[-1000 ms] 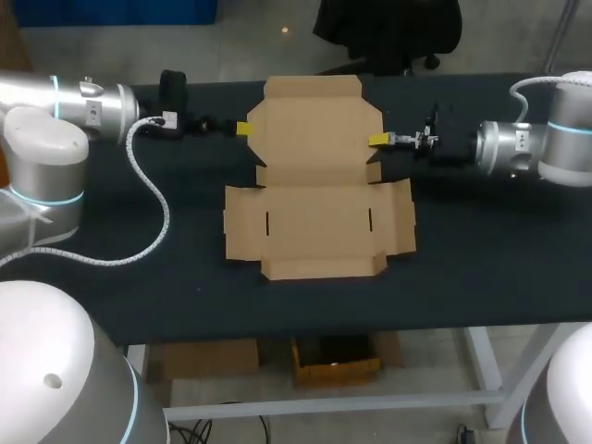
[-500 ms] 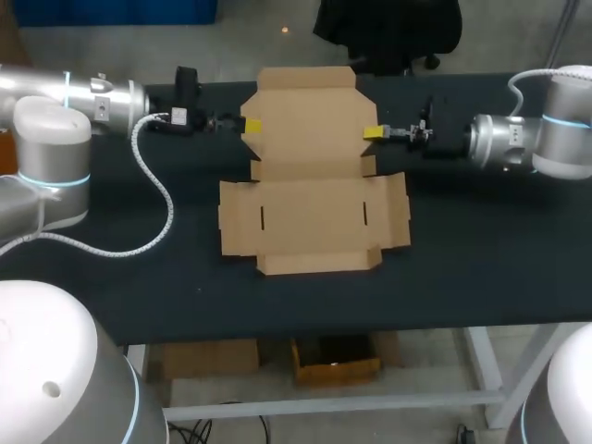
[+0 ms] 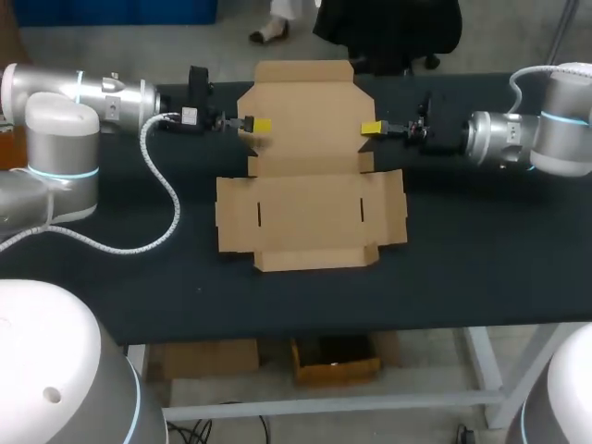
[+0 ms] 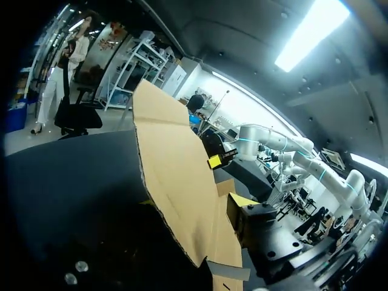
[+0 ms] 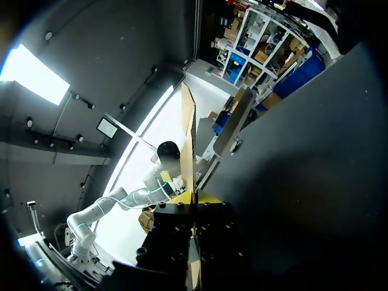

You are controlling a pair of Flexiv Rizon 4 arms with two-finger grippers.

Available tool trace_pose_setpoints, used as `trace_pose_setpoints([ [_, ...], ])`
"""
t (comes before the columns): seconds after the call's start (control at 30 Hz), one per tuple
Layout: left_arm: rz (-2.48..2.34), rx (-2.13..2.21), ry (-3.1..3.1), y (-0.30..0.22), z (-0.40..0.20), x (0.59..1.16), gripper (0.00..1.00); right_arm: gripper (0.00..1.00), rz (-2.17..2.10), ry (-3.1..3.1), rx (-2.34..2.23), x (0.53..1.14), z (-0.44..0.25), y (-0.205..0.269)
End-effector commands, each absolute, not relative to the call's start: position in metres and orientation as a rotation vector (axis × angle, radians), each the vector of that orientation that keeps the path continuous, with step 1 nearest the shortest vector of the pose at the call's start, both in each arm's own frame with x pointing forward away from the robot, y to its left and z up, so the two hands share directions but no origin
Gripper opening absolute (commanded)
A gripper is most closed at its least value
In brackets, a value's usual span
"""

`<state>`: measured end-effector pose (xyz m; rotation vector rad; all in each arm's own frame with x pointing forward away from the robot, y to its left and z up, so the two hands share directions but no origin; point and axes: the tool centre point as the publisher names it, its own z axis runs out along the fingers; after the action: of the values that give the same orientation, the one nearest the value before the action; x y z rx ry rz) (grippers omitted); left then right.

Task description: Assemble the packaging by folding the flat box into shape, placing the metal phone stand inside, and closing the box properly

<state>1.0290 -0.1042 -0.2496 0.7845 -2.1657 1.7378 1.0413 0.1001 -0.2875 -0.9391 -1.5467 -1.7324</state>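
The box's slotted base (image 3: 310,213) has to stay free to fold up, so the robot's left gripper needs to hold the side edge of the box's lid panel.
A flat brown cardboard box (image 3: 310,217) lies in the middle of the black table (image 3: 481,268). Its rear panel (image 3: 305,106) is raised off the table between my two grippers. My right gripper (image 3: 372,128) is shut on the panel's right edge; in the right wrist view the card (image 5: 189,136) runs edge-on into the gripper (image 5: 193,197). My left gripper (image 3: 257,124) is at the panel's left edge, open, with the card (image 4: 176,176) between its fingers; one yellow fingertip (image 4: 242,199) shows beside the card, the other is hidden. No metal phone stand is in view.
The box's front flaps and side wings (image 3: 393,208) lie flat on the table. A white cable (image 3: 162,199) from my left arm loops over the table's left part. Bare table lies left, right and in front of the box.
The left gripper has moved in over the rear panel's left edge, and the panel has risen slightly. The left gripper's fingers have narrowed. The box has shifted slightly left.
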Motion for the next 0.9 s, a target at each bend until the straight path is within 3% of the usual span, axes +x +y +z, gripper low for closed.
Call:
trace_pose_setpoints([
  [0.03, 1.738, 0.752, -2.149, -0.113, -0.252, 1.035, 0.58, 0.00, -1.738, -1.541, -0.914, 1.046, -0.289, 0.102],
  [0.67, 1.745, 0.709, -2.119, -0.128, -0.253, 1.033, 0.41, 0.00, -1.760, -1.544, -0.892, 1.050, -0.285, 0.104],
  [0.83, 1.747, 0.704, -2.118, -0.129, -0.252, 1.032, 0.23, 0.00, -1.761, -1.545, -0.886, 1.050, -0.284, 0.105],
  [0.9, 1.746, 0.703, -2.119, -0.129, -0.253, 1.032, 0.22, 0.00, -1.763, -1.545, -0.884, 1.050, -0.283, 0.105],
])
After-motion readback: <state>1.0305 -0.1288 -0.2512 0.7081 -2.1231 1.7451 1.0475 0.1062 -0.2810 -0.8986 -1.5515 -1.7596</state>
